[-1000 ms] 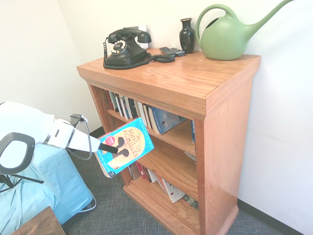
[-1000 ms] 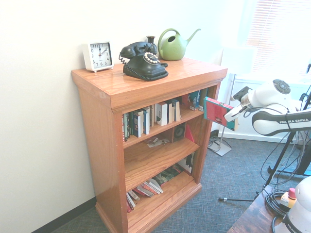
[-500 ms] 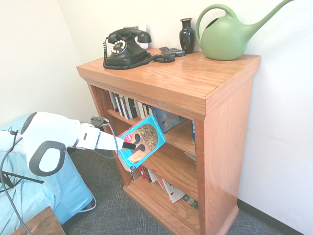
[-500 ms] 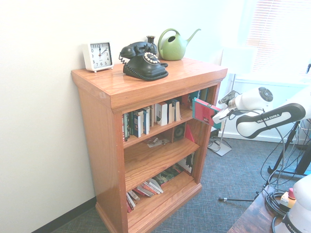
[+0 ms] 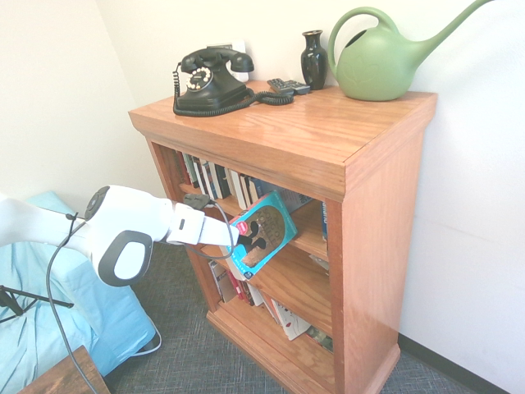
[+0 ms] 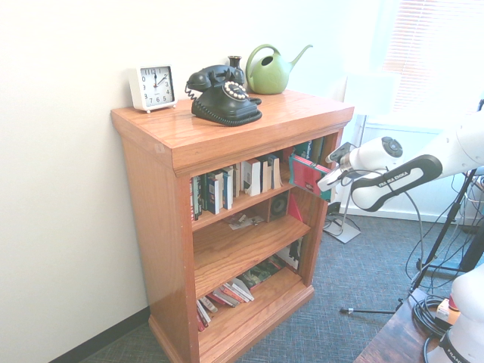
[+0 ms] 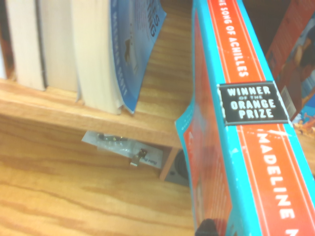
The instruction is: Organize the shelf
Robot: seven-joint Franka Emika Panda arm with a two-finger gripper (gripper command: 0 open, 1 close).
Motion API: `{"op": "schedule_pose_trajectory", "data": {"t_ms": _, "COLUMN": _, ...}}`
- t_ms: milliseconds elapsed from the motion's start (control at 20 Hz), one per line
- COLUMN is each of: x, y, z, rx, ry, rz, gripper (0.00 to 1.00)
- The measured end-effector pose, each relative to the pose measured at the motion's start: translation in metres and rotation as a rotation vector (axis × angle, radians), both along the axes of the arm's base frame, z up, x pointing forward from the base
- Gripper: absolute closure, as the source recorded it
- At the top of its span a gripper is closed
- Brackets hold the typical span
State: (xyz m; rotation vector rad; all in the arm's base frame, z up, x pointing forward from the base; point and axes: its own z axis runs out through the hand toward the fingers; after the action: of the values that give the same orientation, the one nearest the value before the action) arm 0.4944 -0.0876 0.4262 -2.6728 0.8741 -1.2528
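Observation:
The teal paperback hangs tilted in the wrist view in front of the shelf's top inner board [image 7: 59,115]. It stays in my gripper for now, and I should move it about 13 cm into the shelf, beside the row of books, before letting go.
My gripper [image 5: 249,242] is shut on a teal paperback, The Song of Achilles [image 5: 264,232], held tilted at the open front of the reddish-brown wooden shelf [image 5: 373,205]. The book overlaps the front edge of the top inner board, beside a blue book [image 5: 283,199] that leans on the upright row. From the other side the paperback [image 6: 306,172] shows its red back at the right end of the top compartment, with the gripper [image 6: 323,184] in front of it at its right edge. In the wrist view its orange and teal spine [image 7: 246,93] hangs next to the leaning blue book [image 7: 135,49] above the board [image 7: 59,115].
On top stand a black rotary phone [image 5: 212,78], a dark vase [image 5: 313,57], a green watering can [image 5: 381,59] and a white clock [image 6: 153,87]. Upright books [image 6: 227,185] fill the top row; more lie slumped on the bottom board [image 6: 227,293]. A light-blue covered object [image 5: 82,312] sits left.
The arm has reached toward the shelf, carrying the teal paperback from open space in front up to the top compartment's opening. The grip on the book is unchanged.

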Motion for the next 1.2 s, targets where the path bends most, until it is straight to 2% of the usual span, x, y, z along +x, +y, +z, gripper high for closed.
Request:
{"op": "schedule_pose_trajectory", "data": {"t_ms": 300, "x": 0.02, "y": 0.009, "z": 0.002, "rx": 0.014, "ry": -0.008, "rz": 0.019, "gripper": 1.0}}
{"op": "schedule_pose_trajectory", "data": {"t_ms": 700, "x": 0.06, "y": 0.027, "z": 0.012, "rx": 0.107, "ry": -0.019, "rz": 0.006, "gripper": 1.0}}
{"op": "schedule_pose_trajectory", "data": {"t_ms": 1200, "x": 0.097, "y": 0.037, "z": 0.007, "rx": 0.1, "ry": -0.008, "rz": 0.002, "gripper": 1.0}}
